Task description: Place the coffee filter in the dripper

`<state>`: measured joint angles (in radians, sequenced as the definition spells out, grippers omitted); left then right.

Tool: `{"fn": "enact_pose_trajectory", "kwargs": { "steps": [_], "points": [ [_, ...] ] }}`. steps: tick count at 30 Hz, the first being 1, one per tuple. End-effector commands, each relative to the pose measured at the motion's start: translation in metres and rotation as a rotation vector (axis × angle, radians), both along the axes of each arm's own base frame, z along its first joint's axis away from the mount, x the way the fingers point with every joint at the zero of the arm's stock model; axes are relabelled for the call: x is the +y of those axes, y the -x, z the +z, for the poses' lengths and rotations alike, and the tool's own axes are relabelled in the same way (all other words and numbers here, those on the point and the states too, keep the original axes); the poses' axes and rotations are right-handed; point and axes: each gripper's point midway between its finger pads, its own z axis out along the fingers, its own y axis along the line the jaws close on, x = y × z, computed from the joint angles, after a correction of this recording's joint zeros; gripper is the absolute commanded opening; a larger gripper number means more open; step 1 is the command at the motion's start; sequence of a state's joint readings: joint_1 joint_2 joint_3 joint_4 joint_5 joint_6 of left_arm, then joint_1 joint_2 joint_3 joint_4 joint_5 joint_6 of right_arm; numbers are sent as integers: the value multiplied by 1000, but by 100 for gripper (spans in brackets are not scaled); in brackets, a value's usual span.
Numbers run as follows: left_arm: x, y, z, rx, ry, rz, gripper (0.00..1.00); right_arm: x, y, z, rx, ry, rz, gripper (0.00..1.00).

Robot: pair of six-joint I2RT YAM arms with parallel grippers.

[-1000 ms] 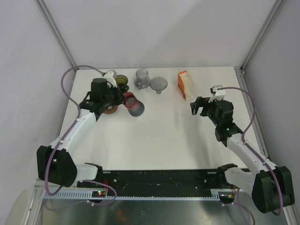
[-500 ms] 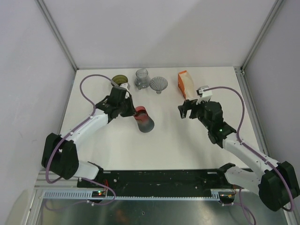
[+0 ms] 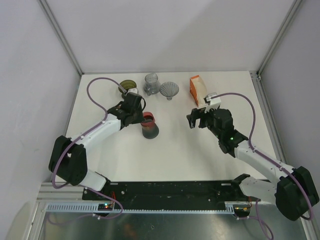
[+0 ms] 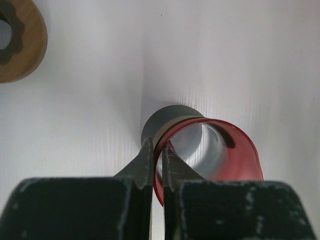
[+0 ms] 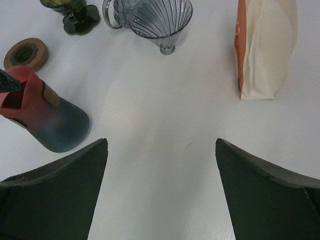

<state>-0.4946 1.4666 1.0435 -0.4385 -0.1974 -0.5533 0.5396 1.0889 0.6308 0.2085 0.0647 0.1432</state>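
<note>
The red-and-grey vessel (image 3: 150, 130) has its grey base low over flat, empty table and would end standing here, so it is time for my left gripper to open.
The dripper (image 3: 169, 90), a clear ribbed cone, stands at the back of the table, also in the right wrist view (image 5: 161, 19). The coffee filter pack (image 3: 198, 90), orange with white papers, lies to its right (image 5: 265, 47). My left gripper (image 3: 144, 119) is shut on the red rim of a red-and-grey vessel (image 3: 150, 130), which tilts on the table; the fingers pinch its wall (image 4: 157, 147). My right gripper (image 3: 192, 120) is open and holds nothing, hovering over bare table (image 5: 162, 142) in front of the dripper and the pack.
A dark green glass piece (image 3: 128, 86) and a clear glass mug (image 3: 151, 83) stand left of the dripper. A wooden ring (image 5: 26, 54) lies near the red-and-grey vessel (image 5: 47, 117). Walls close in the table at the back and sides.
The left gripper carried the red-and-grey vessel right and toward the table's middle, then back a little. The right gripper swung left toward the centre, still open.
</note>
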Motion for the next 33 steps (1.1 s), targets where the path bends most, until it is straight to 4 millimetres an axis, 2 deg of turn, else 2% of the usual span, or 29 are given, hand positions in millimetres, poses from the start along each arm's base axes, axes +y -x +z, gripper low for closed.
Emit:
{"fn": "enact_pose_trajectory", "kwargs": {
  "steps": [1,7,12,19,27,33],
  "points": [
    [-3,-14,13,-54,9,48,0,3,-11,29,-81,-17,-13,93],
    [-8,-18,24,-92,-15,42,3,1,-11,27,-80,-3,-20,94],
    [-11,-19,29,-109,-27,26,22,1,-13,26,-80,0,-19,94],
    [-10,-22,36,-130,-34,26,31,2,-12,26,-81,2,-16,94],
    [-13,-27,65,-195,-29,-13,48,1,-11,29,-89,4,-12,95],
    [-22,-27,92,-255,-44,-145,71,1,-12,35,-63,1,7,97]
  ]
}}
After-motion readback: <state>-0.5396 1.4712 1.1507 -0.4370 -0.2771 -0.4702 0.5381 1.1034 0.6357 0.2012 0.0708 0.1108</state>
